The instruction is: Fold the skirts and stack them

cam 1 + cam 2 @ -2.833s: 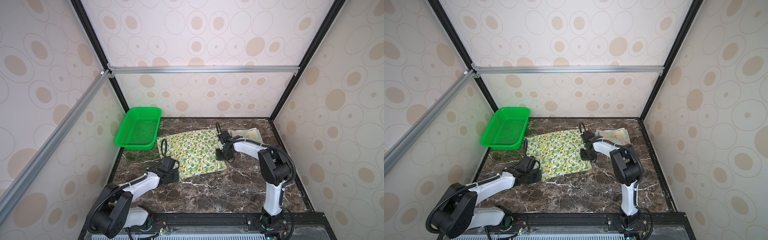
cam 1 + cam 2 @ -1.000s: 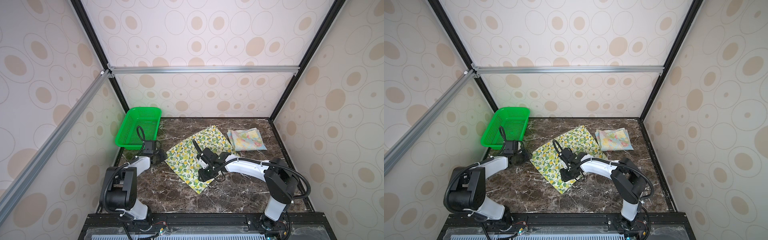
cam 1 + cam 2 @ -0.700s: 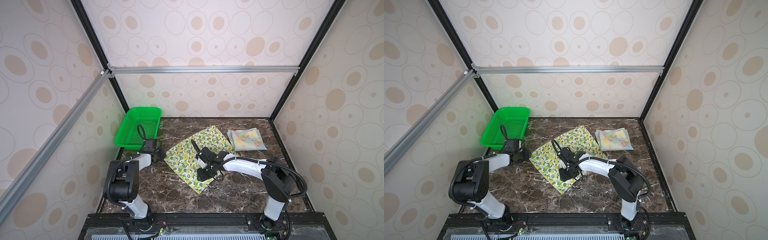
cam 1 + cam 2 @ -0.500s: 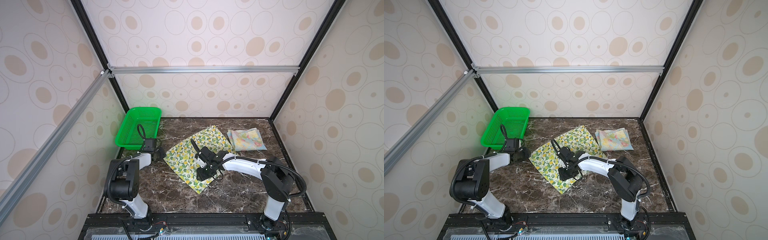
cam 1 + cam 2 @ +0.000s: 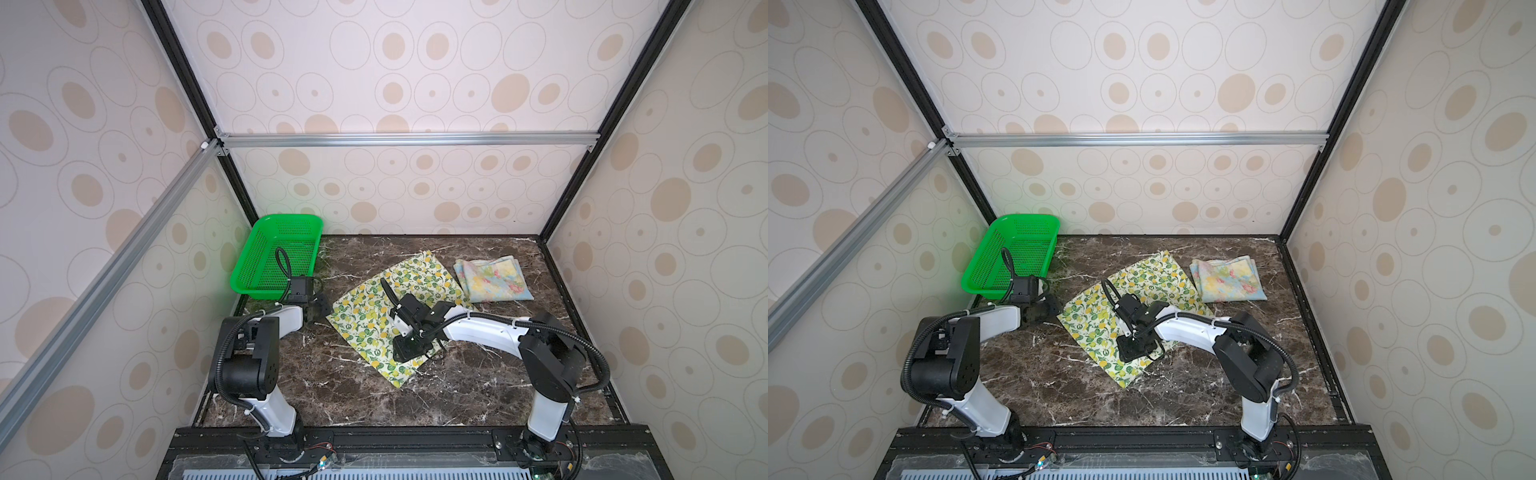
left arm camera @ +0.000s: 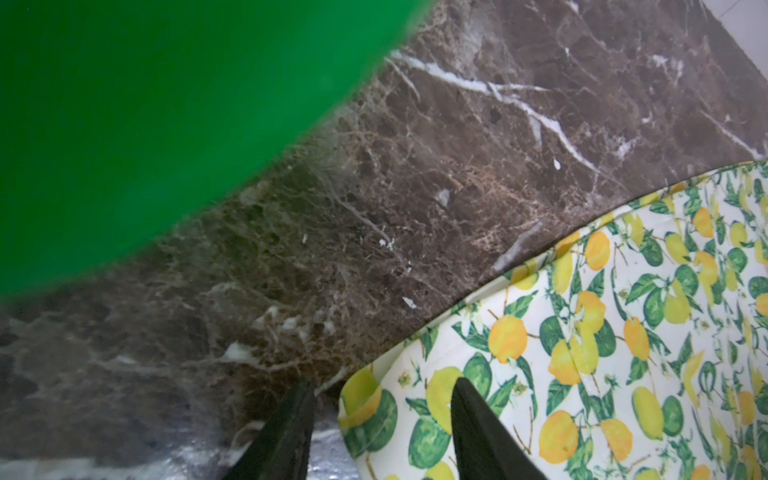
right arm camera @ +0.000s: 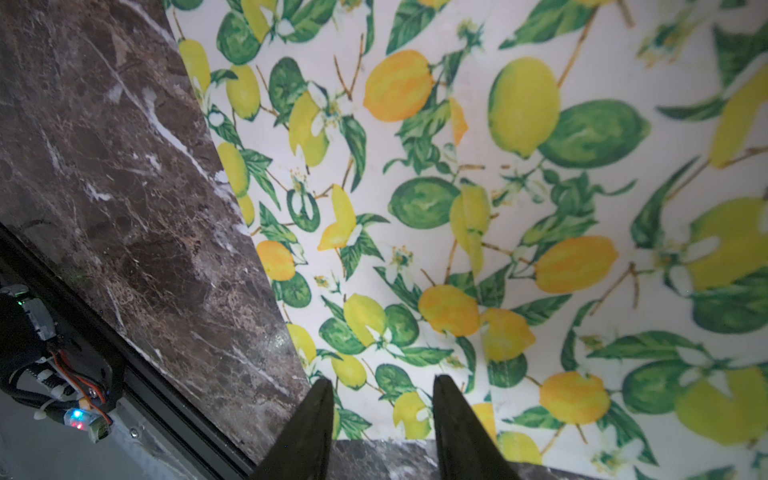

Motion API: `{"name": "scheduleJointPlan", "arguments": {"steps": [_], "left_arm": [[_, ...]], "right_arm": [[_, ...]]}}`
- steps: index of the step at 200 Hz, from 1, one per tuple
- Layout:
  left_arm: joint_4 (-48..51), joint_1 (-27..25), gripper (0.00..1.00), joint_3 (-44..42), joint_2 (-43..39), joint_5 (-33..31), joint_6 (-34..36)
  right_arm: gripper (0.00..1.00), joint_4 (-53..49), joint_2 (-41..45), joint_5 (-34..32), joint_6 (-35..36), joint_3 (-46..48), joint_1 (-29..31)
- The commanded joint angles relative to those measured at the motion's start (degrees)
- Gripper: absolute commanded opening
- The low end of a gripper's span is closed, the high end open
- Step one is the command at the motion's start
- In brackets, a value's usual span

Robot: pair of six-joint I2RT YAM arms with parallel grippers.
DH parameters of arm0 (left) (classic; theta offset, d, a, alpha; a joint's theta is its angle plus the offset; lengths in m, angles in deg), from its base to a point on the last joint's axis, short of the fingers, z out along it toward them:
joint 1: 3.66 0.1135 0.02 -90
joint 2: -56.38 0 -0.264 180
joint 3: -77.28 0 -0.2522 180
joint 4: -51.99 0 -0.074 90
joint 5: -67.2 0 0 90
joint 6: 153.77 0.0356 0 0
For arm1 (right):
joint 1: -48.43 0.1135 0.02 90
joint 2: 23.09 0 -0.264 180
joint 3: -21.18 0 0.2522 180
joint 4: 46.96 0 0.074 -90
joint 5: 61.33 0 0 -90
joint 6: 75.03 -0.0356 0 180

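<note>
My left gripper grabs the lemon-print skirt by its curled corner [image 5: 331, 317] near the green basket [image 5: 277, 256] next. Then I carry that edge of the lemon-print skirt across to fold it.
The lemon-print skirt [image 5: 370, 324] [image 5: 1096, 328] lies flat and diagonal mid-table. The pastel flowered skirt [image 5: 492, 278] [image 5: 1227, 280] sits folded at the back right. My left gripper [image 5: 324, 309] [image 5: 1054, 309] [image 6: 382, 382] is open at the lemon skirt's [image 6: 602, 332] left corner; the curled corner sits between its fingers, unclamped. Over the skirt's front right edge, my right gripper [image 5: 409, 351] [image 5: 1133, 347] [image 7: 384, 380] points down, open. Its fingers straddle the hem of the skirt [image 7: 498, 187], with bare marble below them.
A green mesh basket [image 5: 286, 232] [image 5: 1025, 220] [image 6: 145, 104] stands at the back left, close behind my left wrist. Walls enclose the marble table [image 5: 332, 395] on three sides. A black rail [image 5: 374, 436] runs along the front.
Since the earliest frames the lemon skirt has lain diagonally, almost unchanged. My right gripper has stayed over the lemon skirt's front right edge; my left gripper has stayed at the corner by the basket.
</note>
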Motion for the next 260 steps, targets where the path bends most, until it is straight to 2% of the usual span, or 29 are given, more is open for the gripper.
{"name": "scheduleJointPlan", "arguments": {"steps": [1,49,65,91,123,193,260], "left_arm": [[1.9,0.6,0.51,-0.7,0.1,-0.4,0.0],[-0.9,0.6,0.34,-0.1,2.7,2.1,-1.4],[-1.7,0.6,0.33,-0.6,3.2,3.0,-1.9],[-1.1,0.6,0.4,-1.4,2.4,2.6,-1.8],[0.0,0.6,0.34,-2.0,1.7,2.2,-1.4],[1.6,0.6,0.0,-2.3,1.2,1.3,-0.3],[4.8,0.6,0.0,-0.8,-3.9,0.8,0.2]], "right_arm": [[0.42,-1.7,-1.1,0.2,0.0,-1.6,0.2],[0.42,-2.0,-0.9,0.0,-0.1,-1.7,0.2],[0.42,-2.2,-0.8,-0.1,0.0,-1.6,0.1],[0.42,-2.4,-0.8,-0.3,0.1,-1.6,0.1],[0.42,-2.2,-0.8,-0.1,0.1,-1.8,0.2],[0.42,-2.2,-0.8,0.0,0.2,-2.0,0.1],[0.42,-5.8,3.2,-2.6,2.2,0.0,1.2]]}}
